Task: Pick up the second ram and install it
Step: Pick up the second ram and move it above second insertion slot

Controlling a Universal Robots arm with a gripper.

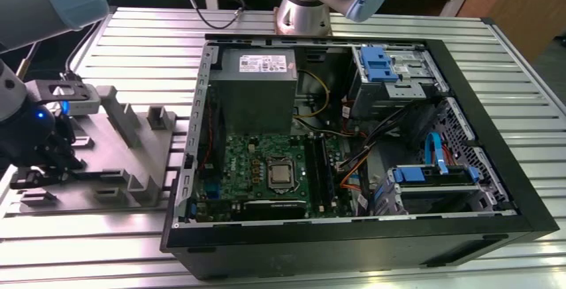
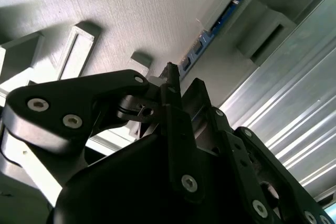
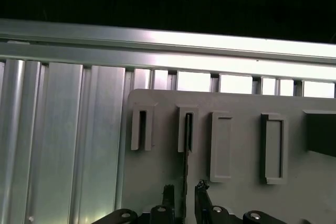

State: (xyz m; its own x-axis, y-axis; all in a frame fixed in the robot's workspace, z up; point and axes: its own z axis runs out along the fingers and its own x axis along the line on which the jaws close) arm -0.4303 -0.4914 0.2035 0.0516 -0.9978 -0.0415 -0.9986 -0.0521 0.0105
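I will grab the second ram by its long plain edge (image 3: 185, 186) next with my gripper. That keeps the ram's gold contacts free to seat in the motherboard slot.
The second ram (image 3: 185, 156) stands on its edge in a slot of the grey plastic tray (image 3: 241, 103); it looks like a thin dark strip. In the second wrist view the second ram (image 2: 202, 45) shows its chips and blue circuit board, held upright between two tray posts. My gripper (image 3: 184, 190) straddles its near end, one black finger on each side, with a small gap on both sides, so it is open. In the exterior view my gripper (image 1: 40, 170) hangs low over the tray (image 1: 115, 189) at the exterior view's left.
An open black computer case (image 1: 354, 236) lies on the ribbed metal table (image 1: 132, 37), with a green motherboard (image 1: 265, 170), grey power supply (image 1: 256, 83) and blue drive brackets (image 1: 376, 63) inside. The tray has several upright posts and empty slots (image 3: 220, 145).
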